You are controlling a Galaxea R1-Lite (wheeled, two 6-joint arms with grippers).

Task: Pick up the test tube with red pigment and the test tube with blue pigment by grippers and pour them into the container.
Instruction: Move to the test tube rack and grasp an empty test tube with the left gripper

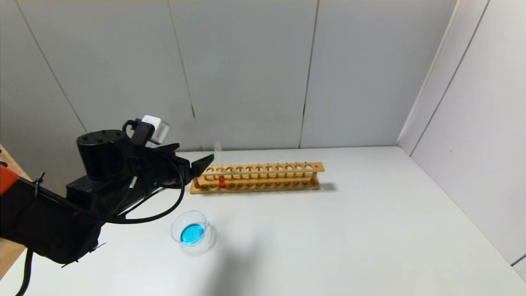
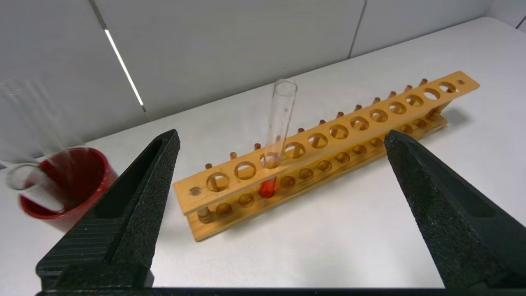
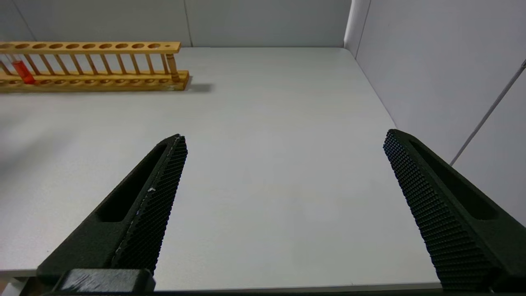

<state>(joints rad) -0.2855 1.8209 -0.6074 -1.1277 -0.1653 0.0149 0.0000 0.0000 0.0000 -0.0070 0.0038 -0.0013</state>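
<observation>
The rack's top board rings the test tube with red pigment lower down. My left gripper should next grab the tube by the bare glass below its rim point(image 1: 218, 155) point(image 2: 280, 117).
The test tube with red pigment point(image 2: 279, 119) stands upright in a hole near the left end of the wooden rack point(image 2: 370, 119), its red tip point(image 1: 222, 181) at the bottom. My left gripper point(image 2: 282, 133) hovers open just in front of it, empty, with one finger to each side of the tube at a distance; it also shows in the head view point(image 1: 194, 154). The container point(image 1: 191, 232), a low glass dish, holds blue liquid on the table in front of the rack. My right gripper point(image 3: 284, 135) is open and empty over bare table. A blurred clear tube point(image 2: 28, 185) leans in a cup; its tip is hidden.
The dark red cup point(image 2: 74, 185) stands left of the rack's end, close to my left finger point(image 2: 152, 181). The rack point(image 1: 259, 176) lies along the back of the white table point(image 1: 349, 230). Grey walls close the back and right side.
</observation>
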